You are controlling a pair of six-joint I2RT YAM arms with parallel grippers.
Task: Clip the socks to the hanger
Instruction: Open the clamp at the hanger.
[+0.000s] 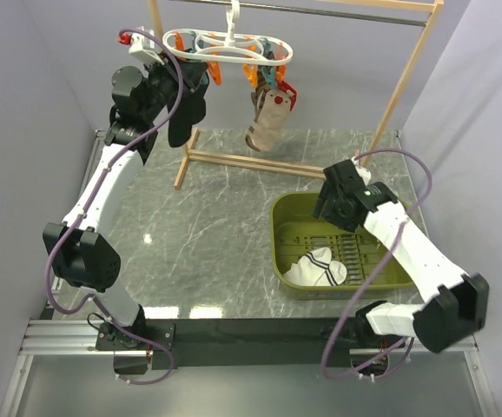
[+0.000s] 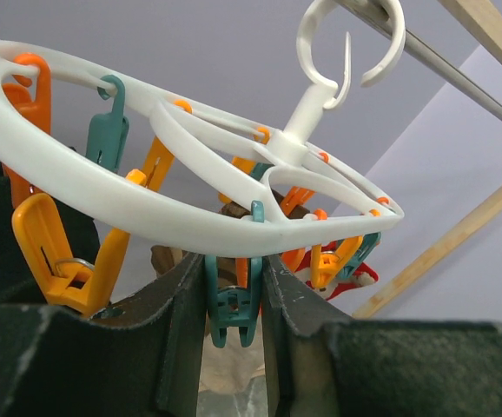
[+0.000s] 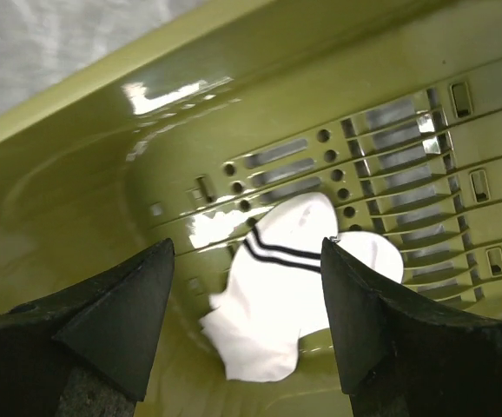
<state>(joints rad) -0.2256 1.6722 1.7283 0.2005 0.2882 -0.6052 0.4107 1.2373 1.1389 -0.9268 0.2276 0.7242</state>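
Note:
I will next grab one white sock with my right gripper by its dark-striped cuff end [image 1: 320, 259] [image 3: 289, 242], and some of the cuff cloth will stay exposed for the teal clip.
The white oval hanger [image 1: 234, 45] hangs by its hook from the rack's rod and fills the left wrist view [image 2: 147, 208]. My left gripper [image 1: 202, 76] is raised to its left end; there its fingers [image 2: 177, 330] press both sides of a teal clip [image 2: 234, 304], so it is shut on that clip. The two white socks [image 1: 316, 268] with dark cuff stripes lie together in the olive basket [image 1: 290, 217]. My right gripper [image 1: 333, 207] is open and empty just above them, with the socks [image 3: 286, 295] showing between its fingers [image 3: 121, 321].
A black sock [image 1: 184, 120] hangs from the hanger's left end beside my left wrist. Brown and tan socks [image 1: 268, 122] hang from its right end. The wooden rack frame [image 1: 399, 87] stands at the back. The basket's slotted floor [image 3: 407, 165] and wall [image 3: 103, 165] surround the socks.

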